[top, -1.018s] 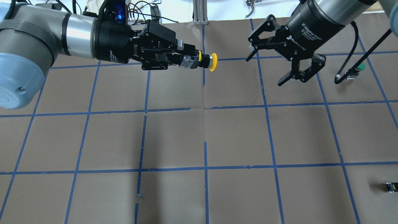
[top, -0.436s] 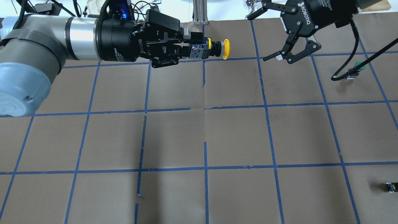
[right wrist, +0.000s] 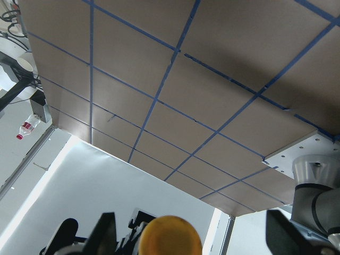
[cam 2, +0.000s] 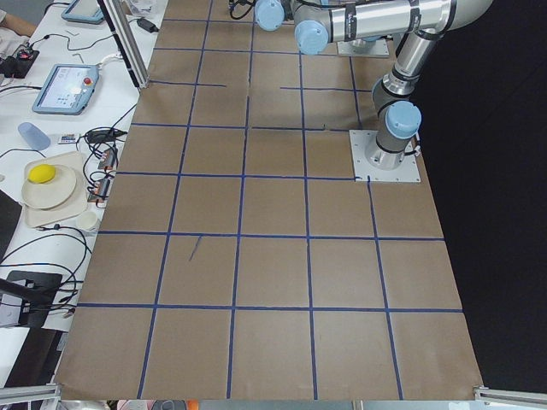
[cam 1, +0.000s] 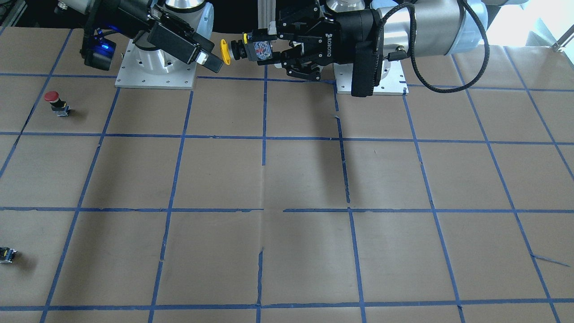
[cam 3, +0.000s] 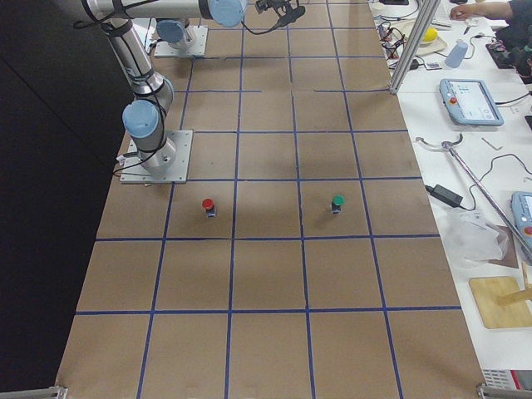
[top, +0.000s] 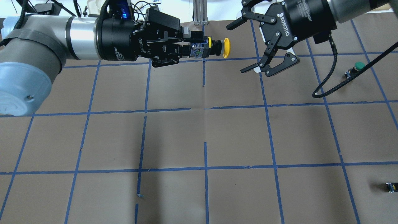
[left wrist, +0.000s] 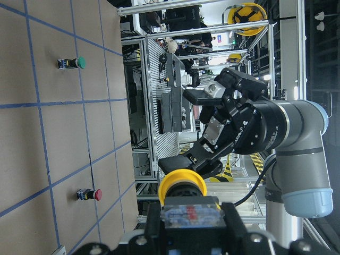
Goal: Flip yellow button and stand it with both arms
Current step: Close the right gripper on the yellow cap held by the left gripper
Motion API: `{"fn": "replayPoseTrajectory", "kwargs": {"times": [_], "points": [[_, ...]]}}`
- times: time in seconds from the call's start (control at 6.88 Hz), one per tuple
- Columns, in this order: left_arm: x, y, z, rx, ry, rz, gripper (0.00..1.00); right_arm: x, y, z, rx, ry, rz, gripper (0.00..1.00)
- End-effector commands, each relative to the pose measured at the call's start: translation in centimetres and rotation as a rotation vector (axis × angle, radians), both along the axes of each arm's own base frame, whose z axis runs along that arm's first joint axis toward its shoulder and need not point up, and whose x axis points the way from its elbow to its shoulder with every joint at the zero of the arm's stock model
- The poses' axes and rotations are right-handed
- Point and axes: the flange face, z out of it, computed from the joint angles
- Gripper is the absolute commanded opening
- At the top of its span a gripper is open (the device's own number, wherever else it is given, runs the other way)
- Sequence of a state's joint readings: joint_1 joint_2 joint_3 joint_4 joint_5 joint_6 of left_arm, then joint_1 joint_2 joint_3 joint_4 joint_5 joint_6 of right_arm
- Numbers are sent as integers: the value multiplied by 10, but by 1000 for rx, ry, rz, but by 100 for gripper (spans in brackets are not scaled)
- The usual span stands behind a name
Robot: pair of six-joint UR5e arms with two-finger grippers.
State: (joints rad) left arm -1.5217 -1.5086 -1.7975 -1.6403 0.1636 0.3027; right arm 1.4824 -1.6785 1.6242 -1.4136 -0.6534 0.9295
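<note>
Next, the right gripper grabs the yellow button by its cap end [cam 1: 225,51], opposite its grey-blue base [cam 1: 262,50], to flip the button and stand it up.
The yellow button [top: 226,48] is held level in the air, its cap pointing at the right arm. My left gripper [top: 190,49] is shut on its grey-blue base. In the front view the cap [cam 1: 225,52] sticks out of the left gripper [cam 1: 265,49]. My right gripper [top: 236,49] is open, its jaws spread just right of the cap without touching it. The left wrist view shows the cap [left wrist: 182,183] with the open right gripper [left wrist: 175,130] beyond. In the right wrist view the cap [right wrist: 171,236] sits low between the fingers [right wrist: 106,234].
A green-capped button [top: 358,66] stands at the far right. A red-capped button [cam 1: 56,101] stands near the robot's right base. The small black base of the red-capped button [top: 391,186] shows at the right edge. Brown paper with blue tape lines [top: 205,140] covers the table.
My left gripper has carried the button a little right and towards the far edge. My right gripper has swung round and moved left, so its open jaws now face the cap.
</note>
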Motion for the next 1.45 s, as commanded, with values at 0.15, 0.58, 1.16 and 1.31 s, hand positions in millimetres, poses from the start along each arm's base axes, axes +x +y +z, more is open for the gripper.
{"fn": "replayPoseTrajectory", "kwargs": {"times": [0.15, 0.58, 1.16, 1.31], "points": [[0, 0, 0, 0, 1, 0, 10, 11, 7, -2, 42, -46, -13, 100], [0, 0, 0, 0, 2, 1, 10, 12, 6, -1, 40, -69, -16, 93], [0, 0, 1, -2, 4, 1, 10, 11, 5, -2, 44, -77, -19, 35], [0, 0, 1, -2, 2, 1, 20, 11, 5, -1, 40, -78, -18, 33]]}}
